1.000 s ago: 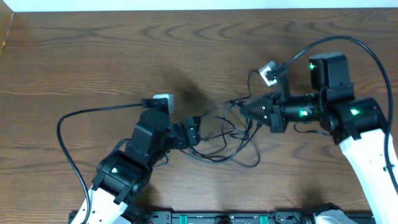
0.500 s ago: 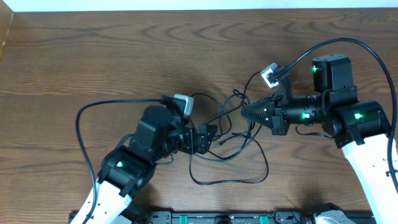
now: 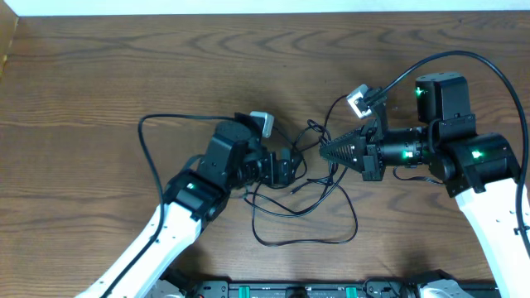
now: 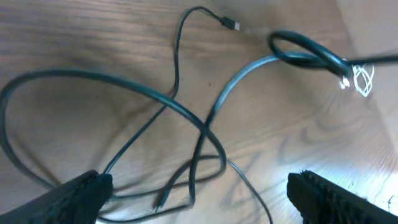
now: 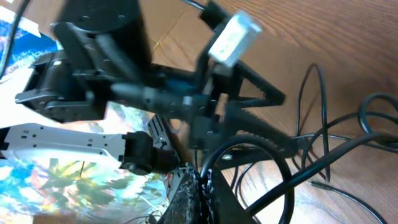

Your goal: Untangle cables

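My left gripper picks up the crossing cords at the tangle's edge next, away from the plug end, which stays free for untangling.
The cables (image 3: 306,240) are thin black cords tangled on the wooden table between my two grippers, with one wide loop lying toward the front. A small looped white cord shows at the upper right of the left wrist view. My left gripper (image 3: 291,168) is open at the left edge of the tangle. In the left wrist view its fingers (image 4: 199,199) are spread wide over crossing cords (image 4: 174,106), with a small plug end (image 4: 230,24) beyond. My right gripper (image 3: 325,150) is shut on a cable at the right of the tangle. The right wrist view shows its jaws (image 5: 202,186) pinching a black cable loop (image 5: 311,172).
A thick black camera cord (image 3: 149,132) arcs left of my left arm, and another (image 3: 480,66) arcs over my right arm. The wooden table (image 3: 124,66) ends at a pale edge at the back. A black equipment rail (image 3: 298,290) runs along the front.
My left arm has swung right and toward the back, up to the tangle. The cables have spread, with a loop now lying toward the front. My right gripper has hardly moved.
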